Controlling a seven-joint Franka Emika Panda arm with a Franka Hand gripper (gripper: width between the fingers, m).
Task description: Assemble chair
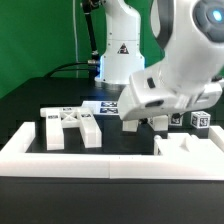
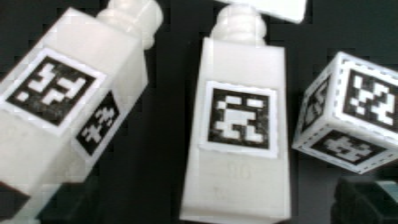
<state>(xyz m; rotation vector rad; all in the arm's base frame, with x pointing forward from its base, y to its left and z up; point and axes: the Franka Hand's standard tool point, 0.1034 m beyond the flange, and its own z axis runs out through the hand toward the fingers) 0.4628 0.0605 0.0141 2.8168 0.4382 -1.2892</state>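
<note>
I should next grab the middle leg by its plain square end (image 2: 235, 198); its round peg stays free.
In the wrist view two white square chair legs and a white cube with black-and-white tags lie on the black table: a left leg (image 2: 80, 90), a middle leg (image 2: 240, 110) and the cube on the right. My gripper (image 2: 205, 205) is open, and the near end of the middle leg lies between its dark fingers (image 2: 36, 205) with gaps on both sides. In the exterior view the gripper (image 1: 135, 124) hangs low over the table at the middle right. The X-braced chair frame (image 1: 72, 126) lies to its left. Tagged cubes (image 1: 192, 120) show behind the arm on the right.
A long low white rail (image 1: 90, 162) runs along the front and up the exterior view's left. A white blocky part (image 1: 185, 147) sits at the front right. The marker board (image 1: 105, 105) lies behind the frame. The arm's white base (image 1: 120, 50) stands at the back.
</note>
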